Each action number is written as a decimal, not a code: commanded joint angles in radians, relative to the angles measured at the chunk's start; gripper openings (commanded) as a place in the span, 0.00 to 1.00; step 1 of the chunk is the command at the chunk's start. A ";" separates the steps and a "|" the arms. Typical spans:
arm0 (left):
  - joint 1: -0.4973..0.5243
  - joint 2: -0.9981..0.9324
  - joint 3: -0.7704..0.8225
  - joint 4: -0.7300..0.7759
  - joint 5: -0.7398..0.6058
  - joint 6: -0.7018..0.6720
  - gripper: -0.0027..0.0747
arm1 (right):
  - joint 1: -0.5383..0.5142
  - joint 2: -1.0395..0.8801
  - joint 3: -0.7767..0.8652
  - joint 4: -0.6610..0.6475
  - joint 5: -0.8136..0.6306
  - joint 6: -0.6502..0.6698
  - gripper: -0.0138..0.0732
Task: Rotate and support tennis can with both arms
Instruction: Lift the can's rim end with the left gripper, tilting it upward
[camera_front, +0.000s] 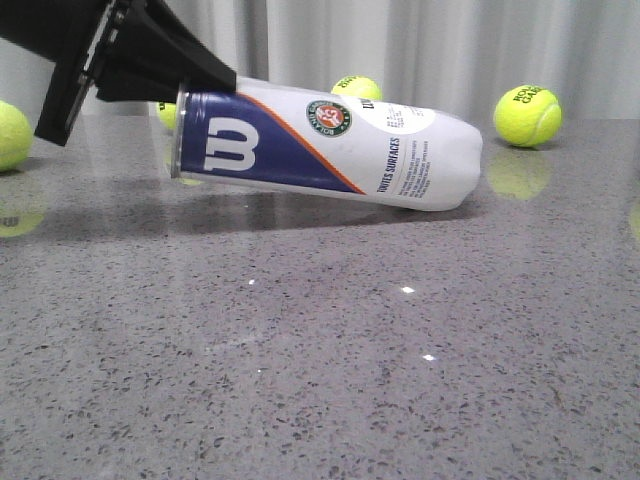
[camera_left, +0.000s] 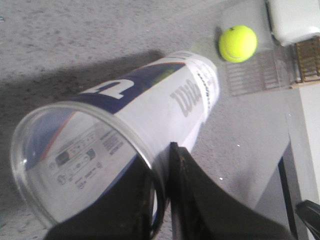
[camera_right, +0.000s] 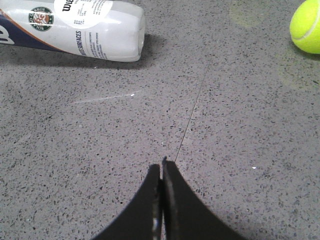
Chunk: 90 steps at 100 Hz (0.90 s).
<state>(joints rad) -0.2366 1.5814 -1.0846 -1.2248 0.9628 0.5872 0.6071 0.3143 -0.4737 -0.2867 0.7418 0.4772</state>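
The robot's left gripper should keep holding the tennis can and raise its rim end about 9 cm first, before letting go: the can's open rim is in that gripper, lifted above the tabletop, so the tennis can (camera_front: 330, 145) would fall if the gripper opened now.
The tennis can (camera_front: 330, 145) lies slanted on the grey table, its closed end down at the right and its open rim lifted at the left. My left gripper (camera_front: 200, 82) is shut on that rim. In the left wrist view one finger sits inside the clear mouth of the tennis can (camera_left: 150, 110) and the other outside, with the left gripper (camera_left: 162, 155) pinching the wall. My right gripper (camera_right: 162, 167) hovers over bare table, shut on nothing, well short of the closed end of the tennis can (camera_right: 85, 27). It does not show in the front view.
Yellow-green tennis balls lie around: one at the back right (camera_front: 527, 115), one behind the can (camera_front: 357, 88), one at the far left (camera_front: 10, 135). A ball (camera_right: 306, 25) lies off to the side of the right gripper. A white box (camera_left: 295, 17) stands near the table's edge.
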 joint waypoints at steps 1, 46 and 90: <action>-0.004 -0.047 -0.077 -0.019 0.078 0.005 0.01 | -0.006 0.008 -0.027 -0.027 -0.072 -0.003 0.09; -0.053 -0.083 -0.806 0.605 0.313 -0.371 0.01 | -0.006 0.008 -0.027 -0.027 -0.073 -0.003 0.09; -0.235 -0.084 -0.816 0.942 0.313 -0.495 0.01 | -0.006 0.008 -0.027 -0.027 -0.073 -0.003 0.09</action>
<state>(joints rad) -0.4401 1.5319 -1.9013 -0.2855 1.2700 0.1126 0.6071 0.3143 -0.4737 -0.2867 0.7395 0.4772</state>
